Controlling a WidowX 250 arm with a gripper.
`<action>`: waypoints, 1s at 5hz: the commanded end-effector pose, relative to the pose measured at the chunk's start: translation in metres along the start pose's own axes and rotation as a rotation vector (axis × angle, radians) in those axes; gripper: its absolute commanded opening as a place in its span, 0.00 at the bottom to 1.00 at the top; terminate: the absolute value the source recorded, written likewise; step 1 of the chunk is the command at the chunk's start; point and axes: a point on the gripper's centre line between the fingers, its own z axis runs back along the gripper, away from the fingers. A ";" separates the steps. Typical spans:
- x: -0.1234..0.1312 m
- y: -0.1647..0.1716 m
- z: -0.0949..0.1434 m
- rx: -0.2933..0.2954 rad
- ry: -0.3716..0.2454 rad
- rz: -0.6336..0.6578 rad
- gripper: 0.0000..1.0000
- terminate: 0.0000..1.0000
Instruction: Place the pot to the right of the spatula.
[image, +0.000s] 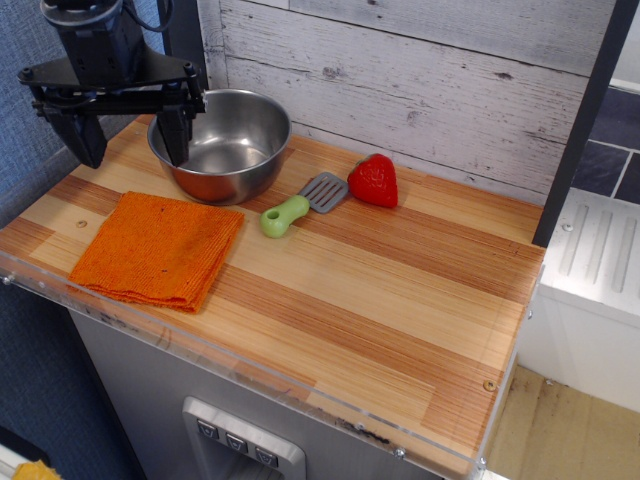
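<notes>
My gripper is going to grab the steel pot by its thin upper rim (262, 163) next, so that it can place the pot beside the spatula (303, 202).
The shiny steel pot (228, 140) stands at the back left of the wooden table, to the left of the spatula. The spatula (303, 202) lies near the middle back, its light-green handle pointing to the front left and its grey slotted blade to the back right. My gripper (130, 135) hangs at the far left, above the table's back left corner. It is open, with wide-spread black fingers (172, 132). The right finger hangs over the pot's left rim, the left finger outside the pot. It holds nothing.
A red strawberry (374, 180) lies just right of the spatula's blade. A folded orange cloth (160, 248) lies in front of the pot. A white plank wall (420, 80) runs behind the table (400, 310). A dark post (585, 120) stands at the right edge.
</notes>
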 end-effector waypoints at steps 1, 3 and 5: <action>0.000 0.000 0.000 0.000 0.000 0.000 1.00 0.00; 0.025 -0.009 -0.004 0.041 -0.083 -0.274 1.00 0.00; 0.038 -0.025 -0.020 -0.042 -0.158 -0.717 1.00 0.00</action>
